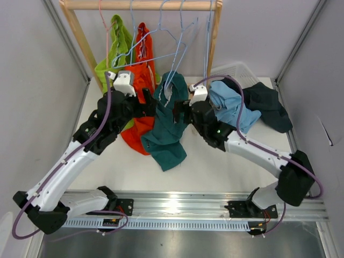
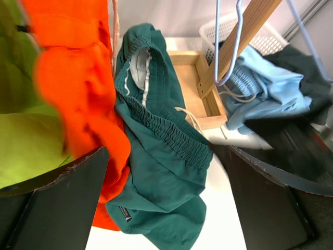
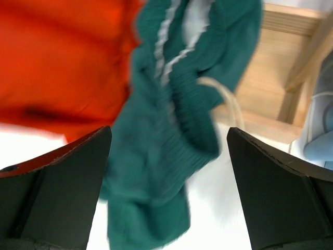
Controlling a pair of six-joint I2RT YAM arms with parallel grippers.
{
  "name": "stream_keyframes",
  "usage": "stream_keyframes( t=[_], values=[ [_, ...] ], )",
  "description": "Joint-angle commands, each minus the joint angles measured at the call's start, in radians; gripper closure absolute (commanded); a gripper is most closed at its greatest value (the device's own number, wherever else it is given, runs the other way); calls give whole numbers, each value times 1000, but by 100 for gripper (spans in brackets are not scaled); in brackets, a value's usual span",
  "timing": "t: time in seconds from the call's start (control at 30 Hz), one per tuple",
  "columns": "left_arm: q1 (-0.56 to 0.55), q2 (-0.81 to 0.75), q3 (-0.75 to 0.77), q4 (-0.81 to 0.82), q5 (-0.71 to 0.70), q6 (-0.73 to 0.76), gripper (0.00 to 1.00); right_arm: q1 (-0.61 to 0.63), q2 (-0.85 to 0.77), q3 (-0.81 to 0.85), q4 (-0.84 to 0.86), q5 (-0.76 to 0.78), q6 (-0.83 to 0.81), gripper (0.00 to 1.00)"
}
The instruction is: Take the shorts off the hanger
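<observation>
I need to take the teal green shorts over to the pile of clothes by the basket, so next I should use my right gripper to grab the waistband's loose near edge (image 1: 179, 122) (image 3: 195, 148), which is clear of the wire hanger.
The teal green shorts (image 1: 166, 129) have their waistband raised near a wire hanger (image 1: 174, 51), and their lower end lies on the table. My left gripper (image 1: 149, 107) is open at their left, and my right gripper (image 1: 180, 110) is open at their right. In the left wrist view the teal shorts (image 2: 161, 156) lie between the spread fingers (image 2: 57, 203) of the gripper (image 2: 166, 208). In the right wrist view the gripper (image 3: 169, 198) is open around the blurred teal shorts (image 3: 166, 130). The orange-red shorts (image 1: 141, 72) and lime green shorts (image 1: 115, 51) hang on the rack. The light blue shorts (image 1: 231, 107) and dark navy shorts (image 1: 266, 105) lie at the right.
A wooden rack (image 1: 142, 5) with several wire hangers stands at the back; its base frame (image 2: 197, 88) lies on the table. A white basket (image 1: 236, 70) sits behind the light blue shorts. Grey walls close in on both sides.
</observation>
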Motion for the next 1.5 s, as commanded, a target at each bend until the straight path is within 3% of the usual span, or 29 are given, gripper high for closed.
stream_keyframes(
  t=[0.0,0.27,0.47,0.53,0.57,0.67,0.77,0.9,1.13,1.3,1.4,1.47],
  values=[
    [3,-53,10,-32,8,24,1,-79,81,82,98,-87,69,1],
    [3,-105,-50,-20,7,39,1,-36,356,163,120,-138,144,1],
    [4,-117,-61,-17,12,44,1,18,390,134,124,-127,186,3],
    [4,-126,-68,-12,13,41,1,21,385,113,129,-130,192,19],
    [4,-132,-70,-14,13,40,1,21,373,96,123,-129,196,56],
    [4,-142,-76,-8,13,35,1,27,341,74,84,-110,196,100],
    [4,-142,-72,-12,18,29,1,57,250,37,51,-55,169,100],
    [4,-148,-55,-25,18,23,1,128,9,13,-70,89,137,100],
    [4,-160,-27,-57,-16,33,1,326,-374,59,-294,457,57,100],
    [4,-165,-29,-46,-2,13,1,441,-486,180,-361,624,-105,100],
    [4,-162,-35,-40,13,-2,1,432,-483,259,-261,678,-322,100],
    [4,-162,-35,-40,22,-8,1,363,-445,353,-212,654,-406,100]
  ],
)
